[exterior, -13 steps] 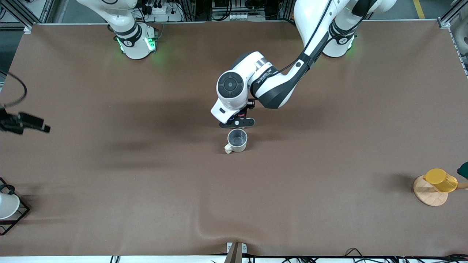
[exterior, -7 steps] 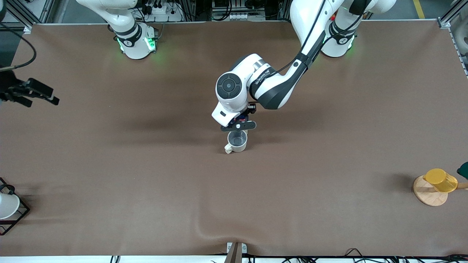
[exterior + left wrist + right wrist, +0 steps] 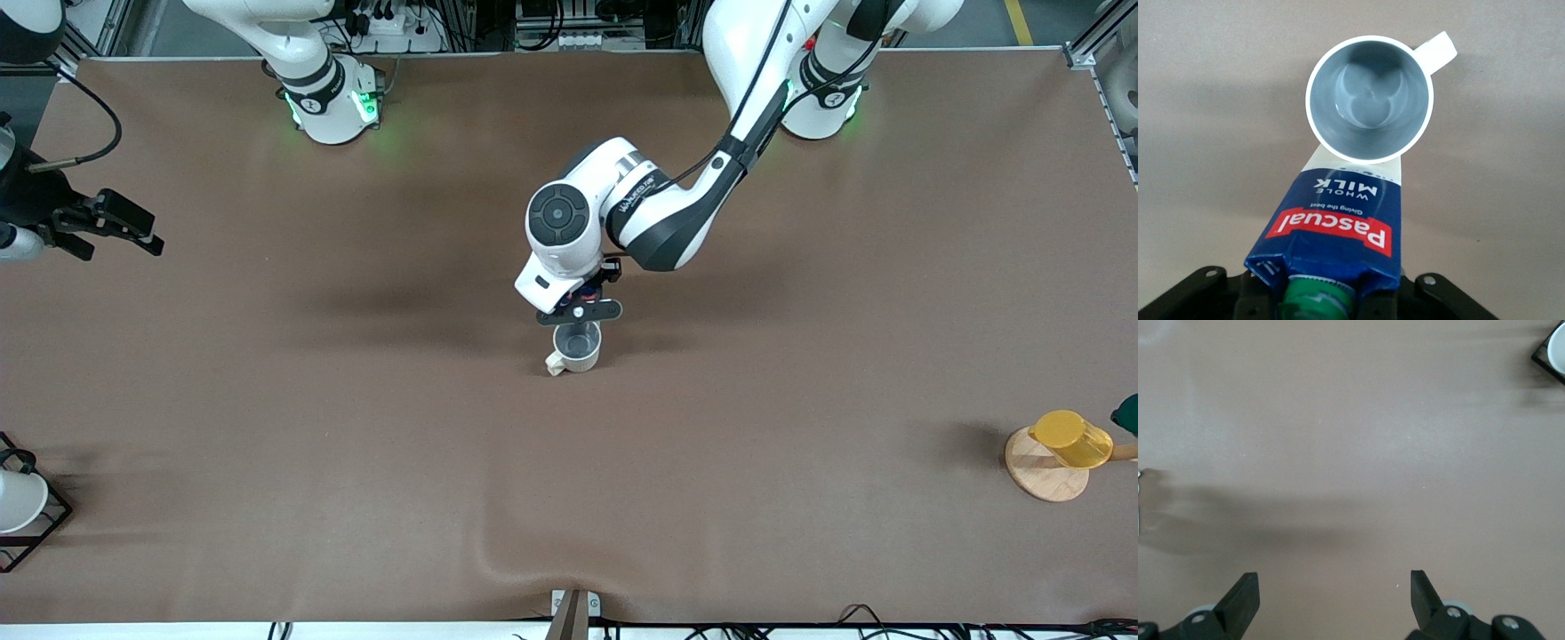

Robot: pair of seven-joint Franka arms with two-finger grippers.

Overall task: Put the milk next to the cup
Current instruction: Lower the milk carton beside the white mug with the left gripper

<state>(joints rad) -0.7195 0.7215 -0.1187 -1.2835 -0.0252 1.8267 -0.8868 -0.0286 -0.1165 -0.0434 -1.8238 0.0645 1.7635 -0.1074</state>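
Observation:
The milk's whitish base sits low beside the cup's side in my left wrist view and the milk would stand, so my left gripper releases it now.
The white cup stands near the table's middle, its handle pointing toward the front camera. In the left wrist view the cup shows its dark grey inside. My left gripper is shut on the milk, a dark blue carton with a green cap and a red label. The carton hangs tilted right beside the cup, its whitish bottom close against the cup's wall. In the front view the hand hides most of the carton. My left gripper grips it at the cap end. My right gripper is open and empty over the right arm's end of the table, and it also shows in the right wrist view.
A yellow cup hangs on a wooden mug stand at the left arm's end. A white cup in a black wire rack stands at the right arm's end, and also shows in the right wrist view.
My left gripper has brought the milk a little closer to the cup. My right gripper has swung away from the front camera, toward its base.

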